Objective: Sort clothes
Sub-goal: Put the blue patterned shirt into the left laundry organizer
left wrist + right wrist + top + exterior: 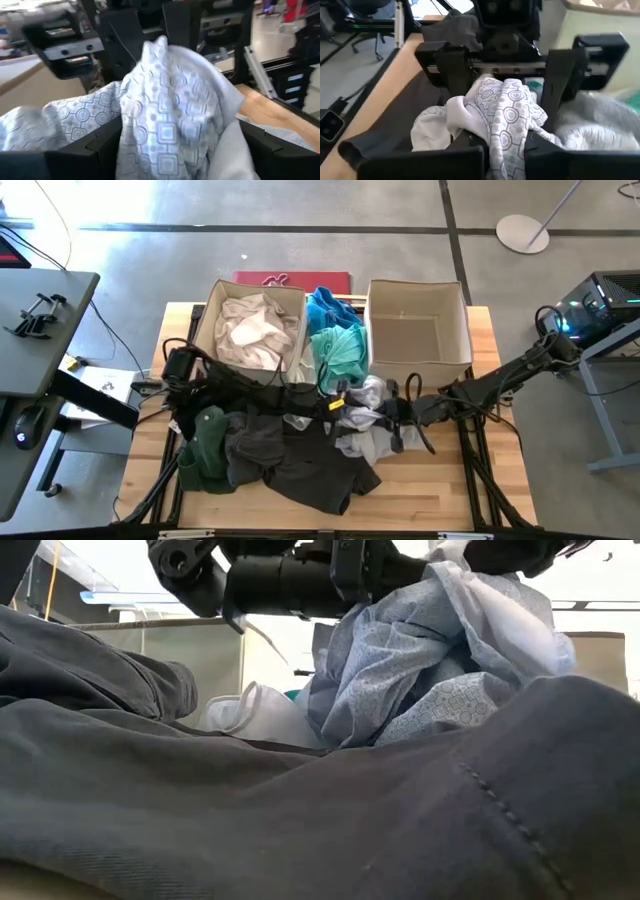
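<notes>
My left gripper closes on the raised patterned bunch (358,412) now, since the bunch stands between my fingers.
The clothes lie heaped on the table's middle. The heap holds a pale grey patterned garment (365,418), charcoal pieces (300,460) and a dark green piece (205,445). Teal and blue ones (335,340) sit between the bins. My right gripper (505,150) reaches in from the table's right and is shut on the patterned garment (510,110). My left gripper (170,150) faces it from the left, open. Its two fingers (452,70) stand on either side of the raised bunch (170,95). My right gripper pinches a bunched fold of the patterned garment (507,132) between its two fingers, several layers thick. It comes from the table's right, slanting a little downward. The bunch stands up in a peak (440,650), and the garment's lower parts lie on the heap. My left gripper's open fingers (75,150) flank the same bunch; whether they touch it, I cannot tell.
Two beige bins stand at the far side. The left one (212,315) holds cream and white clothes; the right one (417,330) shows its bare floor. A red flat thing (290,278) lies behind them. Charcoal cloth (300,810) fills the low view's front.
</notes>
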Robot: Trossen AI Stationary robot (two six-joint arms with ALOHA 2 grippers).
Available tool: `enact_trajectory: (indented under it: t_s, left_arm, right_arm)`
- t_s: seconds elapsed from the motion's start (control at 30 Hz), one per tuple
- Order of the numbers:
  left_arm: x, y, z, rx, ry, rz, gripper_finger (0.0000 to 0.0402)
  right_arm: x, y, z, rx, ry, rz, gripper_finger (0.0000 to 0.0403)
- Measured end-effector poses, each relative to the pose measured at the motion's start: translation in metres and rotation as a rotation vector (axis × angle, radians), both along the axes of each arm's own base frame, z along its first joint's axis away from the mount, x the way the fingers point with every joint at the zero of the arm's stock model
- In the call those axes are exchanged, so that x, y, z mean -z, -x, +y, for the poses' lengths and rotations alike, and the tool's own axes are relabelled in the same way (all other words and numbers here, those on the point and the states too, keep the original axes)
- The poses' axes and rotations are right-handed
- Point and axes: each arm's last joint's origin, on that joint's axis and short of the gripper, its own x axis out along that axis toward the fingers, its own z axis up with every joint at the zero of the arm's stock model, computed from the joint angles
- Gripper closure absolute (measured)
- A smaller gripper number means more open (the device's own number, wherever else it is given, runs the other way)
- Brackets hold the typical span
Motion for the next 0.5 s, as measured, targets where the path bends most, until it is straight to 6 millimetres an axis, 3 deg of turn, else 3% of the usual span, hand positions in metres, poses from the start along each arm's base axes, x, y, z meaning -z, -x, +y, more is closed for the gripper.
enact_trajectory:
  t_s: [0.2, 0.33, 0.5]
  left_arm:
    - [0.0019, -0.0008, -0.0005, 0.032, 0.061, -0.011, 0.0176]
    - [0.0041, -0.0008, 0.0012, 0.031, 0.032, 0.001, 0.0251]
    - [0.0029, -0.0007, 0.0063, 0.019, 0.038, 0.006, 0.0359]
  right_arm:
    - [-0.0007, -0.0002, 0.0006, -0.004, -0.02, -0.005, 0.0365]
    - [-0.0007, -0.0001, 0.0004, 0.007, -0.011, -0.006, 0.033]
    - [-0.0077, 0.0015, -0.0007, -0.003, 0.034, 0.009, 0.0257]
